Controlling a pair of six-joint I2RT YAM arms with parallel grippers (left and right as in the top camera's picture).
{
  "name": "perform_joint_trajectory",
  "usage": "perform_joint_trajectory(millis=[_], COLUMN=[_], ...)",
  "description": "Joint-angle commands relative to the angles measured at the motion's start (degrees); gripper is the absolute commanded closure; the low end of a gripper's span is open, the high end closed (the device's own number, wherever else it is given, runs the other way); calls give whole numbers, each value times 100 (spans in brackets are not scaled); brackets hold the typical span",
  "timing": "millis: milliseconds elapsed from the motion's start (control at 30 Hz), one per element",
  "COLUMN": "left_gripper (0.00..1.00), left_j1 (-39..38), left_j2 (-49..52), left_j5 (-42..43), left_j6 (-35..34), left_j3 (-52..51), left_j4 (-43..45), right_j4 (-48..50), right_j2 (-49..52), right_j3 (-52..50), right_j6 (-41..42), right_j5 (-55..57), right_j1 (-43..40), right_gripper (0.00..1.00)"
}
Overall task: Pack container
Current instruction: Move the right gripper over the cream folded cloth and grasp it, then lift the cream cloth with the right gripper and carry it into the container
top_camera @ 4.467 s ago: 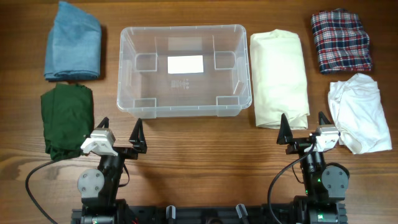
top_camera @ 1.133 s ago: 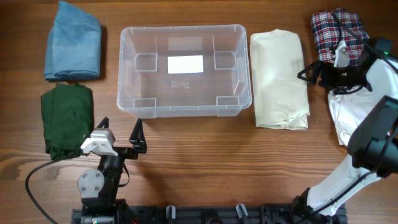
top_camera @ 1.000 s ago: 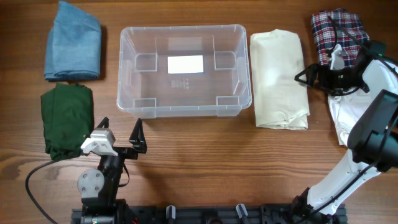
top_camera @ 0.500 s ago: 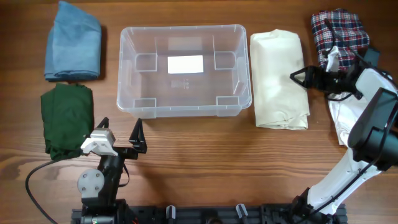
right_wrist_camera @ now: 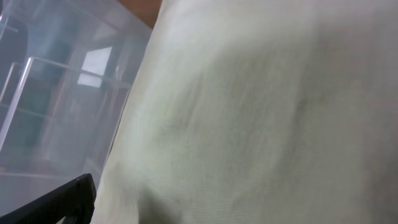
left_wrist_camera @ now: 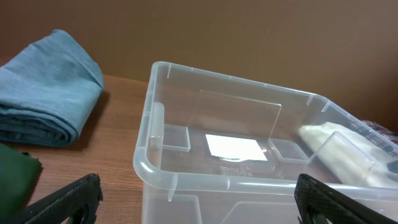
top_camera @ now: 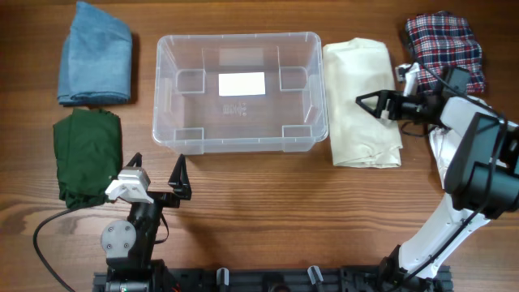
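Observation:
My right gripper grabs the folded cream cloth across its middle point(top_camera: 365, 105) next, which leaves both ends free to lay it lengthwise in the container point(top_camera: 159, 91).
The container point(top_camera: 159, 91) is a clear plastic tub with a white label on its base, standing empty at the table's middle back. It also shows in the left wrist view point(left_wrist_camera: 155, 163) and at the left of the right wrist view point(right_wrist_camera: 50, 99). A folded cream cloth point(top_camera: 357, 77) lies right of it and fills the right wrist view point(right_wrist_camera: 267, 106). My right gripper point(top_camera: 366, 104) is open and low over the cream cloth's middle, holding nothing. My left gripper point(top_camera: 156, 180) is open and empty at the front left, facing the container's near wall point(left_wrist_camera: 199, 208).
A folded blue cloth point(top_camera: 96, 55) lies at the back left, a dark green cloth point(top_camera: 83, 158) in front of it. A plaid cloth point(top_camera: 444, 45) lies at the back right. A white cloth point(top_camera: 458, 166) lies below it, partly under the right arm.
My right arm left its front parked spot, reached out over the plaid and white cloths, then moved left onto the cream cloth. The left arm has not moved.

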Motion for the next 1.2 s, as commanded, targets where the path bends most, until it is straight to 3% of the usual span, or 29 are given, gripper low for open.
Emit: perform_joint_trajectory(millis=[0,33,67,133,200,300,533,900,1167], left_gripper=[0,0,0,0,0,0,0,0,0], left_j1=[31,31,31,31,31,31,31,31,31], left_j2=[-26,-26,-26,-26,-26,-26,-26,-26,-26], left_j5=[-55,-55,-55,-55,-55,-55,-55,-55,-55], left_j6=[-28,-28,-28,-28,-28,-28,-28,-28,-28], left_j3=[-37,-37,-37,-37,-37,-37,-37,-37,-37], left_j4=[-4,-4,-4,-4,-4,-4,-4,-4,-4], right_j4=[-31,-9,11,26,31,109,-90,-2922,-3182], right_j2=[356,356,356,356,356,356,254,-1244,-2483], right_j3=[-273,-273,-273,-273,-273,-271,48,1989,2461], right_j6=[339,391,437,435,437,833,1108,1091,664], right_j5=[413,417,417,417,420,586,682,3447,3359], right_j1=[308,315,315,313,313,313,179,0,236], right_gripper=[6,20,48,71,85,96,96,96,96])
